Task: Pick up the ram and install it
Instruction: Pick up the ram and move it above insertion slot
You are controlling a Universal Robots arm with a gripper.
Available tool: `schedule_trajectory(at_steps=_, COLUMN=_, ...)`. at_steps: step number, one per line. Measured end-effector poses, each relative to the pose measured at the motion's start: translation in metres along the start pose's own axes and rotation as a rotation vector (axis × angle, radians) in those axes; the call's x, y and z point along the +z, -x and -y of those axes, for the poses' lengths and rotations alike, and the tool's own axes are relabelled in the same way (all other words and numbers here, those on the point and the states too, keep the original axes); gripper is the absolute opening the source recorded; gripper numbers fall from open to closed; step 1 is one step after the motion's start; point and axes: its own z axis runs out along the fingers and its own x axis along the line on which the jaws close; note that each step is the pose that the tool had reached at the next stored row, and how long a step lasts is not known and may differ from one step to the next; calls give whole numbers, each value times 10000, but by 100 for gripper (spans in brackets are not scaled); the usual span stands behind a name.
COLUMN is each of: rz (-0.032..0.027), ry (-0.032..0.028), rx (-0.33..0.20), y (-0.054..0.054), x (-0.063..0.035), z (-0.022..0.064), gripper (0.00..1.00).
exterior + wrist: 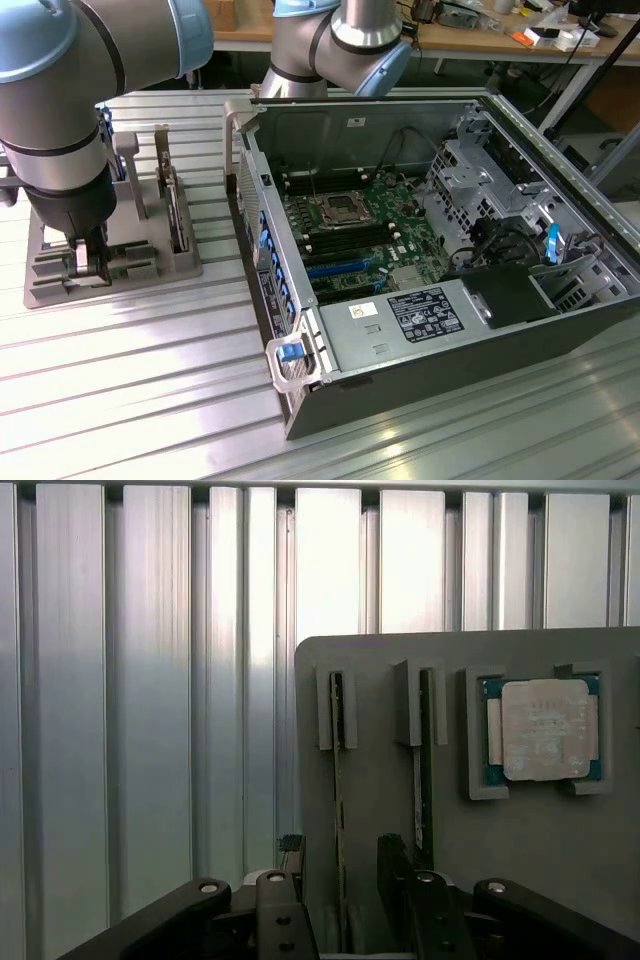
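Note:
My gripper grabs the ram by its bare middle part (340, 832) between the posts next, since the holder's slotted posts hold the ram at both ends.
The ram shows edge-on as a thin stick (338, 780) standing in a slot of the grey holder (380, 740). A second thin stick (421, 760) stands in the neighbouring slot. My gripper (342, 885) is open, with one dark finger (290, 880) on each side of the first stick and a gap to it on both sides. In the exterior view the gripper (88, 262) reaches down into the holder (60, 285) at the exterior view's left. The open computer case (300, 400) lies to the exterior view's right, its motherboard memory slots (340, 243) exposed.
A square silver CPU chip (545, 730) sits in a recess of the holder beside the sticks. A thin card (178, 215) stands upright in the holder. Ribbed metal table (130, 380) surrounds everything. The case has drive cages (470, 180) and a power supply (400, 325).

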Motion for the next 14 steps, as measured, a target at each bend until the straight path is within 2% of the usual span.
schedule_trajectory(at_steps=4, rz=1, ry=-1, rx=0, y=0, x=1, z=0, gripper=40)
schedule_trajectory(at_steps=6, rz=1, ry=-1, rx=0, y=0, x=1, z=0, gripper=28)
schedule_trajectory(at_steps=7, rz=1, ry=-1, rx=0, y=0, x=1, z=0, gripper=12)
schedule_trajectory(at_steps=14, rz=1, ry=-1, rx=1, y=0, x=1, z=0, gripper=12)
